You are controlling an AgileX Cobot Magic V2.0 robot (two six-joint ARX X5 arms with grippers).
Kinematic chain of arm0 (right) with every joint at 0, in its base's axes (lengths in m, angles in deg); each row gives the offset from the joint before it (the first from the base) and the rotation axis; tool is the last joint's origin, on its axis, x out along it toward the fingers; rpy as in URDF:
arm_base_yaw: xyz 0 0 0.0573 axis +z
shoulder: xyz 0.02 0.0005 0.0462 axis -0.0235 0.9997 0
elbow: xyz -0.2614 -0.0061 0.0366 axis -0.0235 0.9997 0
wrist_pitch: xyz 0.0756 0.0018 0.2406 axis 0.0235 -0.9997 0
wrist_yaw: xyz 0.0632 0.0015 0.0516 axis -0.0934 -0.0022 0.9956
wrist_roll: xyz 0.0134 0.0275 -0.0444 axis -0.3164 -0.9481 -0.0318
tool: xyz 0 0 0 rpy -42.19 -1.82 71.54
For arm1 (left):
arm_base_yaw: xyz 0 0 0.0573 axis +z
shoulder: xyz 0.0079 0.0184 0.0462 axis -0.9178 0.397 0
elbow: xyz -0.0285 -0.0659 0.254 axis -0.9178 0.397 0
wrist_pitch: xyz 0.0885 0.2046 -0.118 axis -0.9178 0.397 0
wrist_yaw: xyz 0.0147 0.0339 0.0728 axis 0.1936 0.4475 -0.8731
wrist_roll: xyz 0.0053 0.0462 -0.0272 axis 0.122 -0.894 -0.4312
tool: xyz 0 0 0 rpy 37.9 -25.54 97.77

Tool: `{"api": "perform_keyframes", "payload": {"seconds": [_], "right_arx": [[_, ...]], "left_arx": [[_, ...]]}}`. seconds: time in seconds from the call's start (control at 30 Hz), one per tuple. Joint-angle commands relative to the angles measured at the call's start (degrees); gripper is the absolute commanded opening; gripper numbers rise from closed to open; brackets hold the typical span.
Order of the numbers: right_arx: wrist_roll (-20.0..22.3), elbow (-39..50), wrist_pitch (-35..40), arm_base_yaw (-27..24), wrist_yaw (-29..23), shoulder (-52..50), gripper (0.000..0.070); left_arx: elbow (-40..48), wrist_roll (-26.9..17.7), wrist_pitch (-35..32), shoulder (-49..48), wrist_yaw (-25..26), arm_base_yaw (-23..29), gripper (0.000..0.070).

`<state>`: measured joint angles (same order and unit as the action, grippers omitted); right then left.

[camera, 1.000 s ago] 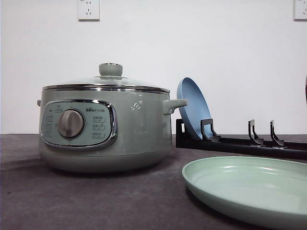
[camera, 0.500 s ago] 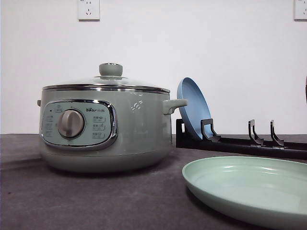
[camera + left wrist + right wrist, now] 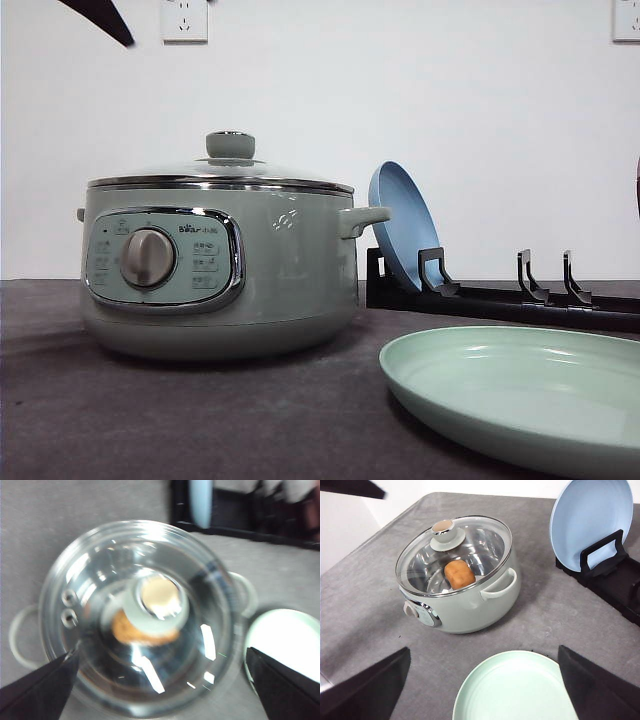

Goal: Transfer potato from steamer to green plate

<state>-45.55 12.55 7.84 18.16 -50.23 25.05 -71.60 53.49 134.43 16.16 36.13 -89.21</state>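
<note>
The glass lid is too wide for the fingers, so the robot's left gripper should next grab it by the narrow green knob on top (image 3: 231,145).
The steamer (image 3: 290,270) stands left of centre with its glass lid on and the green knob (image 3: 231,145) on top. Through the glass the potato (image 3: 459,574) lies on the pot's floor, also seen as an orange lump (image 3: 131,630) partly under the knob. My left gripper (image 3: 161,652) hovers open high above the lid, and one dark finger (image 3: 100,18) shows at the top left. The green plate (image 3: 520,390) lies flat, bare, to the steamer's right. My right gripper (image 3: 484,650) is open, raised over the plate's (image 3: 515,690) near side.
A blue plate (image 3: 400,225) stands upright in a black rack (image 3: 500,300) behind the green plate, close to the steamer's right handle (image 3: 362,218). The table is covered in dark grey cloth (image 3: 200,420). A white wall is behind.
A dark finger of the left arm has come into the top left of the front view. The steamer, lid and plates have not moved.
</note>
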Motion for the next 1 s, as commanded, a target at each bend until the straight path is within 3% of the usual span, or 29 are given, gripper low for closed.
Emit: {"api": "perform_keyframes", "payload": {"seconds": [0.0, 0.4, 0.87, 0.97], "right_arx": [[-0.35, -0.63, 0.59, 0.24, 0.08, 0.13, 0.0597], [-0.35, -0.63, 0.59, 0.24, -0.42, 0.13, 0.0596], [-0.39, -0.63, 0.52, 0.24, -0.4, 0.13, 0.0596], [-0.39, -0.63, 0.52, 0.24, -0.4, 0.13, 0.0596]], "left_arx": [[-3.09, -1.64, -0.4, 2.62, -1.57, -1.0, 0.07], [-6.06, -2.25, -3.15, 13.41, -3.0, -4.1, 0.07], [-6.04, -2.09, -1.49, 16.81, -3.02, -4.78, 0.0699], [-6.04, -2.28, -1.5, 17.04, -3.02, -4.82, 0.0645]]}}
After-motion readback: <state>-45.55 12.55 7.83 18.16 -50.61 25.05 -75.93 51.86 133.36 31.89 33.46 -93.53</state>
